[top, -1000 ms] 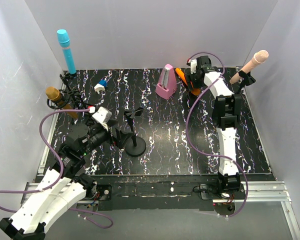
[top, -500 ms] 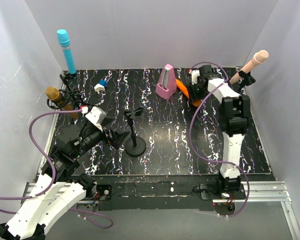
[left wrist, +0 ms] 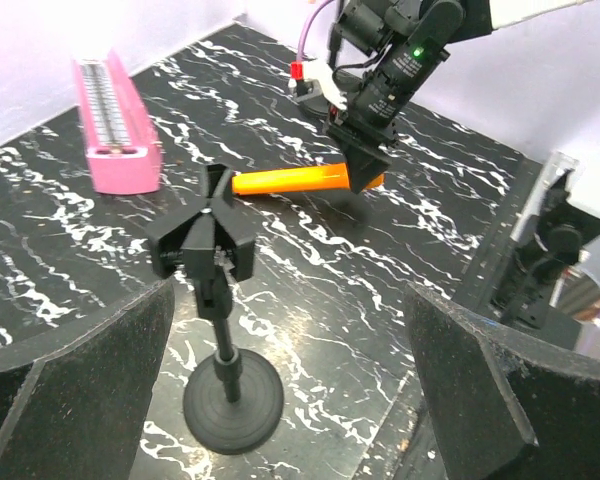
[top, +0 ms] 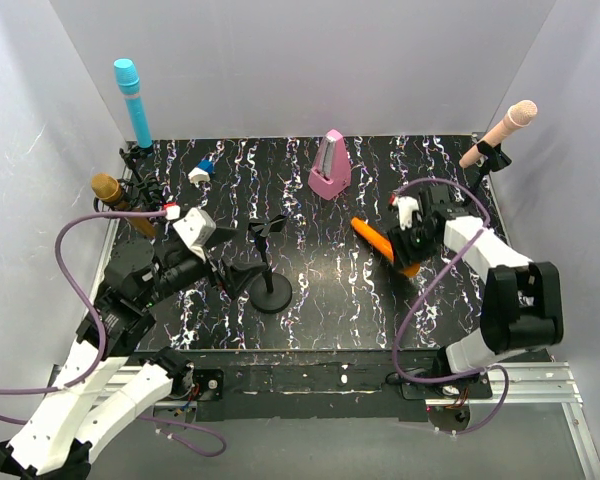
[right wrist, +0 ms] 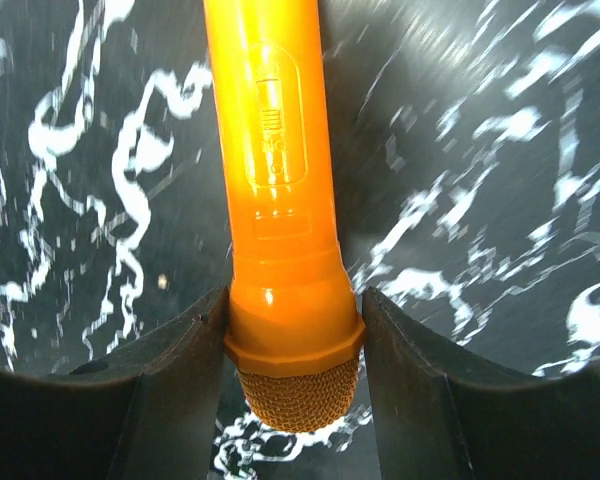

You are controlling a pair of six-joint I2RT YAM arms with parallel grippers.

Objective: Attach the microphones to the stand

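The orange microphone [top: 372, 235] is over the table with its handle end angled toward the metronome, and it would drop too far out if the right gripper opened now. The robot's right gripper should keep holding it and first move about 6 cm back toward its base and about 3 cm down, then let go.
The orange microphone [top: 372, 235] [left wrist: 298, 180] [right wrist: 278, 190] is held low over the black marbled table, right of centre. My right gripper [top: 406, 252] [left wrist: 365, 172] [right wrist: 295, 345] is shut on it at the collar just behind the mesh head. A short black stand [top: 269, 268] [left wrist: 220, 310] with a clip on top rises from a round base at mid-table. My left gripper [top: 234, 275] [left wrist: 290, 400] is open just left of it, holding nothing. The cyan microphone [top: 132, 100], gold microphone [top: 113, 194] and pink-beige microphone [top: 498, 130] sit in holders at the table's edges.
A pink pyramid metronome [top: 330, 165] [left wrist: 113, 125] stands at the back centre. A small blue-and-white object [top: 200, 171] lies at the back left. White walls enclose the table on three sides.
My right gripper has closed on the orange microphone and carried it from beside the metronome forward to the right middle of the table. The left arm has shifted slightly.
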